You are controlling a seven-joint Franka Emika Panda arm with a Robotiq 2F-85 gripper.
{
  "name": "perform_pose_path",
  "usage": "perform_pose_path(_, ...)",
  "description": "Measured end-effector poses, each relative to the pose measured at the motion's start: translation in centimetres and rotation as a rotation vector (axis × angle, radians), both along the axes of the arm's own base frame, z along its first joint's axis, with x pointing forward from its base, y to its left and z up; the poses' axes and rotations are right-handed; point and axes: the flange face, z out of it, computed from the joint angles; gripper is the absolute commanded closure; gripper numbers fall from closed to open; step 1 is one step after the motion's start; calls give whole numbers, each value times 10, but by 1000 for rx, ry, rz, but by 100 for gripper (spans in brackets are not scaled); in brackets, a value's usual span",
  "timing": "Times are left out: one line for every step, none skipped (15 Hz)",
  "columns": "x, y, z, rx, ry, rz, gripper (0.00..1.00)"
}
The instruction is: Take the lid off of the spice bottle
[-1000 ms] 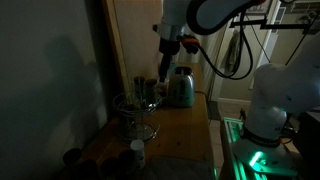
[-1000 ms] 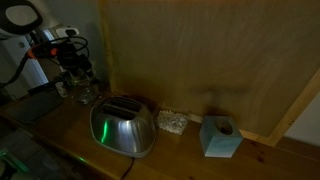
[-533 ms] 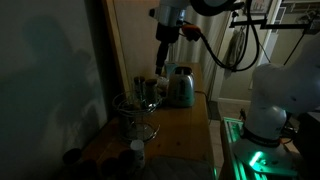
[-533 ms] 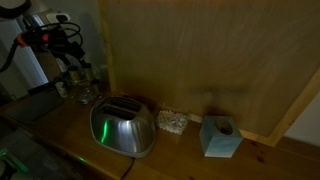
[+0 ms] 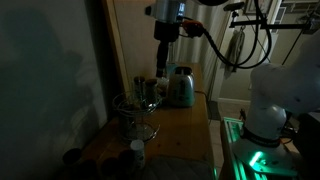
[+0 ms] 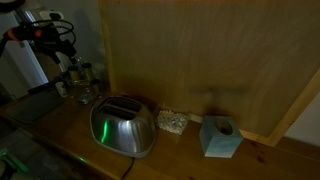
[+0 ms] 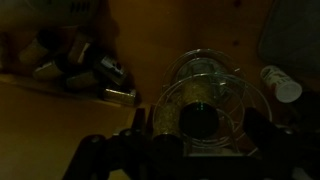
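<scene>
The dark round lid needs to come off the spice bottle, so the robot's gripper should next grab opposite sides of the lid's rim from above.
The scene is very dark. Several small spice bottles (image 5: pixel 150 90) stand in a cluster at the back of the wooden counter, next to the toaster; they also show in an exterior view (image 6: pixel 80 78). My gripper (image 5: pixel 163 68) hangs above them, apart from them. In the wrist view the gripper (image 7: pixel 200 140) looks straight down on a round wire rack (image 7: pixel 205 85) with a dark round lid-like disc (image 7: pixel 203 120) at its middle. The fingers (image 7: pixel 136 140) stand apart on either side of the disc, with gaps showing. More bottles (image 7: pixel 110 85) lie at the left.
A steel toaster (image 5: pixel 181 88) stands beside the bottles, also in an exterior view (image 6: pixel 122 128). A wire stand with glass (image 5: pixel 135 115) is nearer the front. A blue box (image 6: pixel 220 136) and a small dish (image 6: pixel 172 121) sit by the wooden back wall. My own base (image 5: pixel 275 100) stands beside the counter.
The arm has risen steadily over the last second, lifting the gripper away from the bottle cluster. The bottles and toaster have not moved.
</scene>
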Motion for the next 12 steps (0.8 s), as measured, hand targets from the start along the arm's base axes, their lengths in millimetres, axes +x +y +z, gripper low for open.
perform_pose_path(1, 3, -3, 4, 9, 6, 0)
perform_pose_path(2, 6, -6, 7, 16, 10, 0)
perform_pose_path(4, 8, -9, 10, 21, 13, 0)
perform_pose_path(6, 10, -12, 11, 22, 16, 0)
perform_pose_path(8, 12, -14, 12, 22, 19, 0)
perform_pose_path(11, 13, -16, 13, 21, 21, 0)
perform_pose_path(14, 13, -18, 14, 19, 23, 0)
perform_pose_path(16, 14, -19, 15, 17, 24, 5)
perform_pose_path(19, 14, -22, 16, 17, 25, 18)
perform_pose_path(21, 15, -24, 17, 16, 26, 29)
perform_pose_path(23, 16, -26, 18, 16, 27, 32)
perform_pose_path(26, 16, -28, 19, 16, 27, 38)
